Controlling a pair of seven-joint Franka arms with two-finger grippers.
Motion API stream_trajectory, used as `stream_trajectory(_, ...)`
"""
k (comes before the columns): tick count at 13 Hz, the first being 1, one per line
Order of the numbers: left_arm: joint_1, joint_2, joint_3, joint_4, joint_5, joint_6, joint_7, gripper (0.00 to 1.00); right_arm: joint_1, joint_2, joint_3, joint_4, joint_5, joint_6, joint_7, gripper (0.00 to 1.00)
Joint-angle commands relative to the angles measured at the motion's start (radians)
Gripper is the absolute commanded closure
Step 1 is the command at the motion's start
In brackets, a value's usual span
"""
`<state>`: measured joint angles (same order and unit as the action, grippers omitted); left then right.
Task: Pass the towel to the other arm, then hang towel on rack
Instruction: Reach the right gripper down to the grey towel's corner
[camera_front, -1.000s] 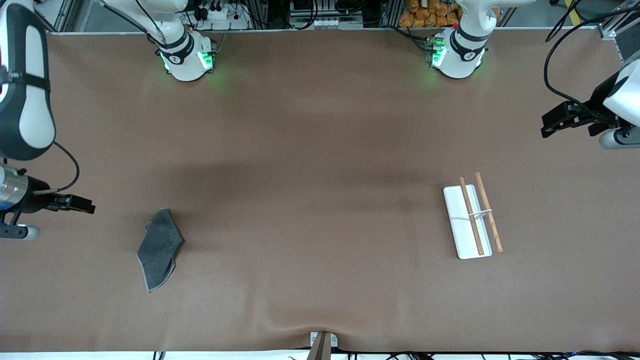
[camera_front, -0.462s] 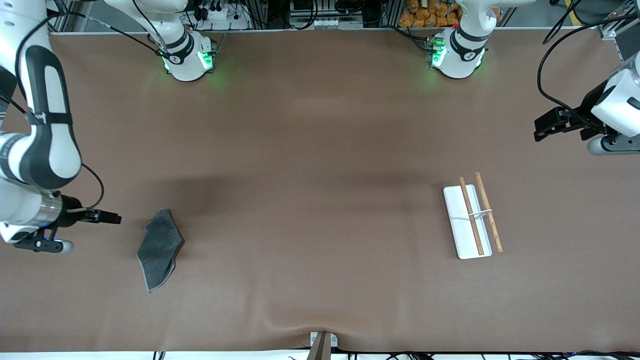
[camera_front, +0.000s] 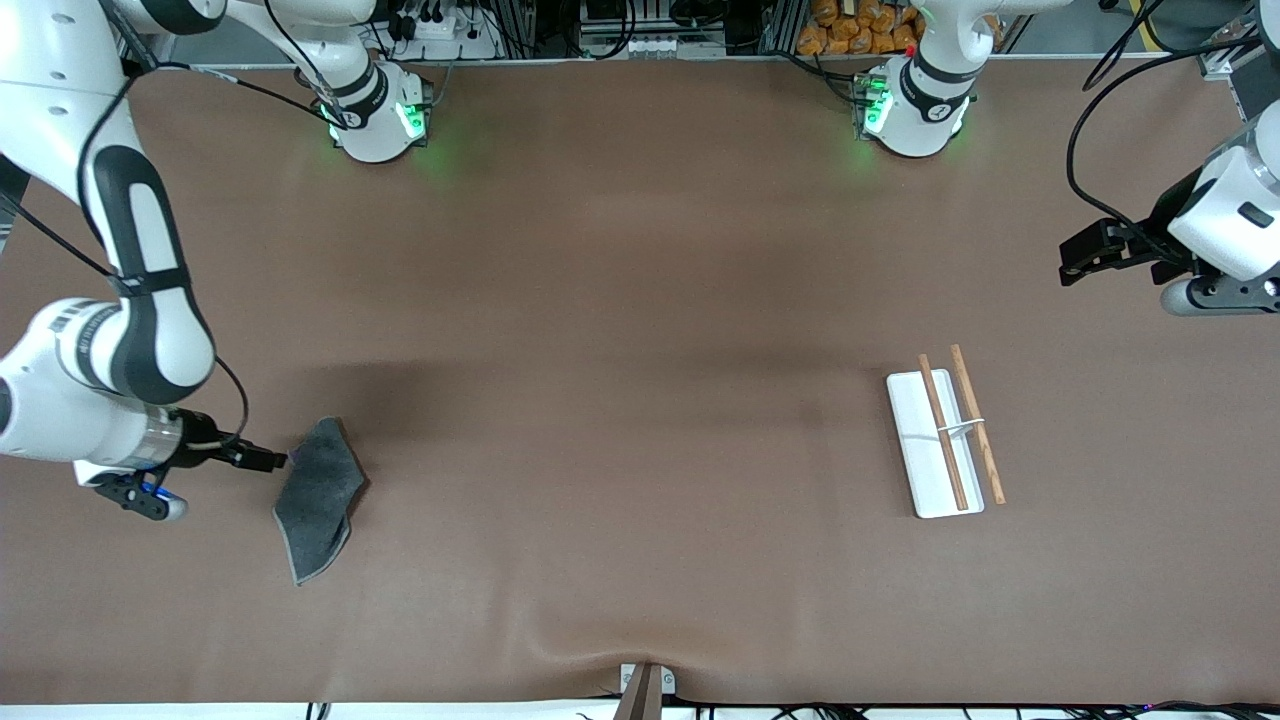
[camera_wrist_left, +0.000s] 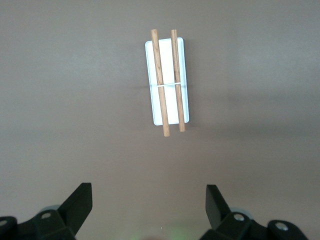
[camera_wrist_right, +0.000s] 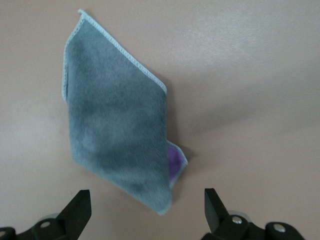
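My right gripper should grab the towel's folded corner beside the purple patch next. Then it can pass the towel (camera_front: 318, 495) across for hanging on the rack (camera_front: 945, 435).
The dark grey towel (camera_front: 318, 495) lies crumpled flat on the brown table toward the right arm's end, with a purple patch (camera_wrist_right: 174, 159) peeking from under one edge. My right gripper (camera_front: 270, 461) hovers low beside the towel's edge, open and holding nothing; in the right wrist view the towel (camera_wrist_right: 117, 130) fills the middle just ahead of the right gripper (camera_wrist_right: 146, 201). The rack (camera_front: 945, 435), a white base with two brown rods, sits toward the left arm's end. My left gripper (camera_front: 1078, 256) hangs open and empty above the table's end; the left wrist view shows the rack (camera_wrist_left: 168, 105) ahead of the left gripper (camera_wrist_left: 148, 197).
The two arm bases (camera_front: 375, 115) (camera_front: 912, 110) stand with green lights at the table's edge farthest from the front camera. A small metal bracket (camera_front: 645, 685) sits at the edge nearest the camera. Brown table surface (camera_front: 640, 400) stretches between towel and rack.
My right arm has swung in from the table's end, bringing its open gripper up to the towel's edge. The left gripper has drifted slightly inward. Towel and rack have not moved.
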<state>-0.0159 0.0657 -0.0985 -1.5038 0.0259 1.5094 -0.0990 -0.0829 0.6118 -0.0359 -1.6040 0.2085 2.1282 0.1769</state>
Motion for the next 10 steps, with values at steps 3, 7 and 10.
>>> stream_trajectory(3, 0.008, -0.02, -0.024, -0.006, -0.006, 0.005, 0.004, 0.0, -0.006, 0.074, 0.001, 0.009, 0.028, 0.096, 0.042, 0.0)
stream_trajectory(7, 0.005, -0.015, -0.024, -0.006, -0.006, 0.009, 0.004, 0.0, 0.0, 0.1, 0.002, 0.006, 0.029, 0.133, 0.042, 0.0)
stream_trajectory(10, 0.005, -0.012, -0.024, -0.006, -0.006, 0.011, 0.004, 0.0, -0.001, 0.112, 0.002, 0.004, 0.029, 0.139, 0.042, 0.0)
